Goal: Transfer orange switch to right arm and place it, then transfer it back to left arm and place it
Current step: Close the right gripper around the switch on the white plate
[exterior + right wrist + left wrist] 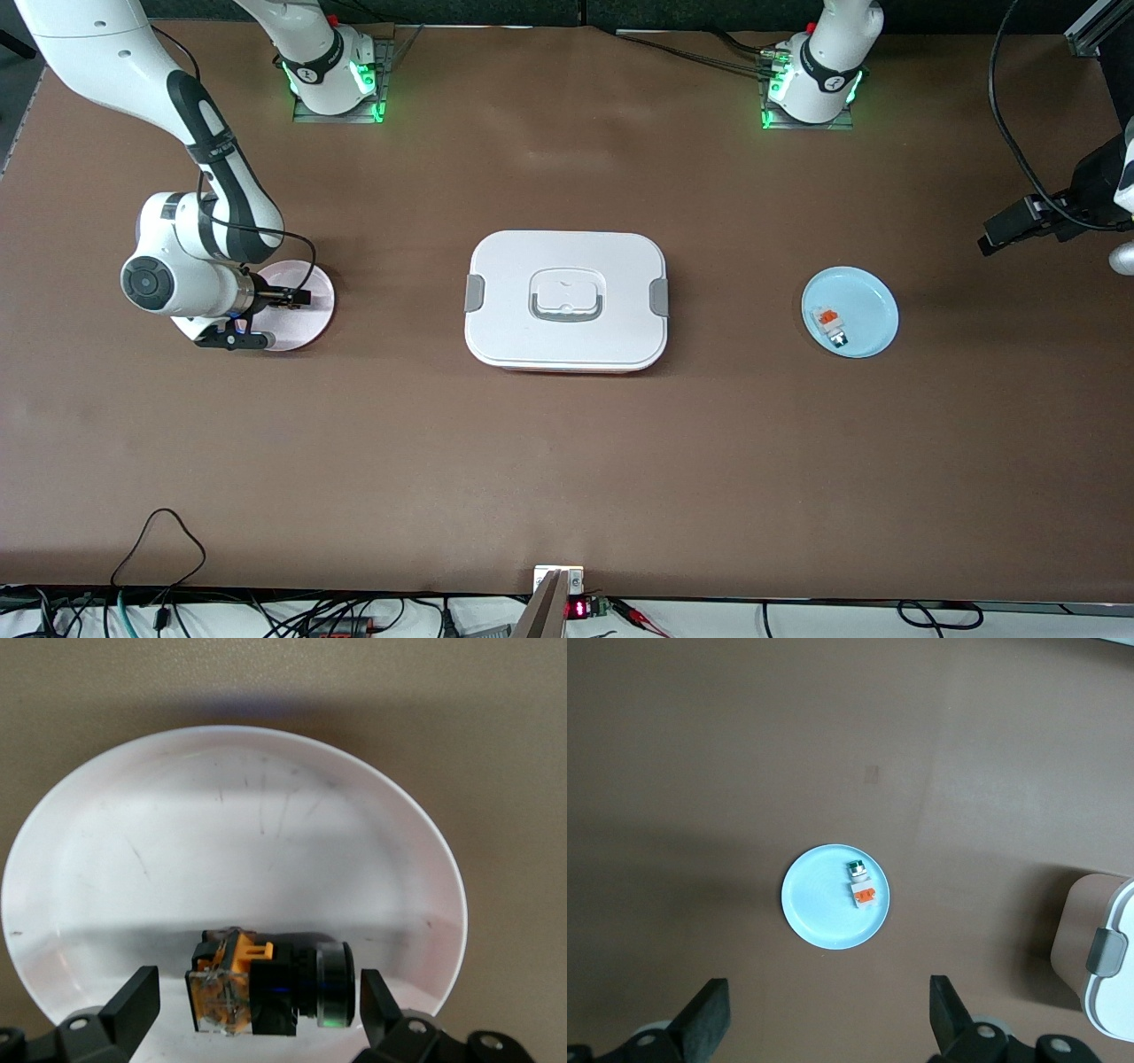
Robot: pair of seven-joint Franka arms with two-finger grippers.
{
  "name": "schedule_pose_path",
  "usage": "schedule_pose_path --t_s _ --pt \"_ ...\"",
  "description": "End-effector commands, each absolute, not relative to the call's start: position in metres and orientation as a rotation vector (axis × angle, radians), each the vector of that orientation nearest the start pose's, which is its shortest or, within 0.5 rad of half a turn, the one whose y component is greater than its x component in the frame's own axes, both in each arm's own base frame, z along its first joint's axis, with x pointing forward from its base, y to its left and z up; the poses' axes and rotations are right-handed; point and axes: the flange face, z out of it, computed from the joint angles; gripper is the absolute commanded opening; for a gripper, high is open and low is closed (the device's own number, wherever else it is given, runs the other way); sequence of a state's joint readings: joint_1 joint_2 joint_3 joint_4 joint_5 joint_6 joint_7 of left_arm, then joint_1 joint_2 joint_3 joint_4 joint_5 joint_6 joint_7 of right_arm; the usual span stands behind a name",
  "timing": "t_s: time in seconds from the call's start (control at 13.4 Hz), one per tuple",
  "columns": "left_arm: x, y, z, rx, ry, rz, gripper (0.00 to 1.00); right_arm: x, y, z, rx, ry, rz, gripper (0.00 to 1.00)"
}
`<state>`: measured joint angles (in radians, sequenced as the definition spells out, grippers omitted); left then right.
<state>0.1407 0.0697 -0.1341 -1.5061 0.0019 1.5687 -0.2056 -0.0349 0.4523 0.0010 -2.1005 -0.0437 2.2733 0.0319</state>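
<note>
I should next use my right gripper to grab the orange switch by its clear amber end and black end with the cap [270, 983], then pass it across.
The orange switch [270, 988], black with clear amber parts, lies on its side on a pale pink plate [316, 326] toward the right arm's end of the table. My right gripper [257, 1005] is down at the plate and open. One finger stands on each side of the switch with a small gap to it. In the front view the right gripper [288, 298] hides the switch. My left gripper [828, 1019] hangs open and empty, high over the table beside a blue plate [819, 912]. The white box [567, 301] sits in the middle between the two plates.
On the blue plate [873, 306] lies a small white-grey block with a red-orange top [830, 326], toward the left arm's end. The box corner [1107, 966] shows in the left wrist view. Cables run along the table's front edge [159, 532].
</note>
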Motion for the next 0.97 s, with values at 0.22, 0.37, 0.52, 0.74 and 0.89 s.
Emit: schedule_pose_path --t_s 0.22,0.37,0.52,0.74,0.89 --pt "0.5776 0.0072 0.6222 -3.148 -0.335 0.003 0.99 0.5309 -0.0162 0.1858 -3.149 0.023 0.383 1.0" --pt "0.5776 0.0081 0.6222 -3.148 -0.337 0.003 0.99 0.5316 -0.017 0.1862 -3.15 0.023 0.374 1.0" --pt "0.5776 0.0072 0.6222 -3.148 -0.335 0.003 0.99 0.5318 -0.017 0.1863 -3.151 0.019 0.371 0.99" --pt "0.5776 0.0072 0.6222 -3.148 -0.335 0.003 0.99 0.5316 -0.0195 0.1836 -3.151 0.028 0.376 0.96" --pt "0.5776 0.0072 0.6222 -3.148 -0.335 0.003 0.99 0.5335 -0.026 0.181 -3.157 0.027 0.341 0.95"
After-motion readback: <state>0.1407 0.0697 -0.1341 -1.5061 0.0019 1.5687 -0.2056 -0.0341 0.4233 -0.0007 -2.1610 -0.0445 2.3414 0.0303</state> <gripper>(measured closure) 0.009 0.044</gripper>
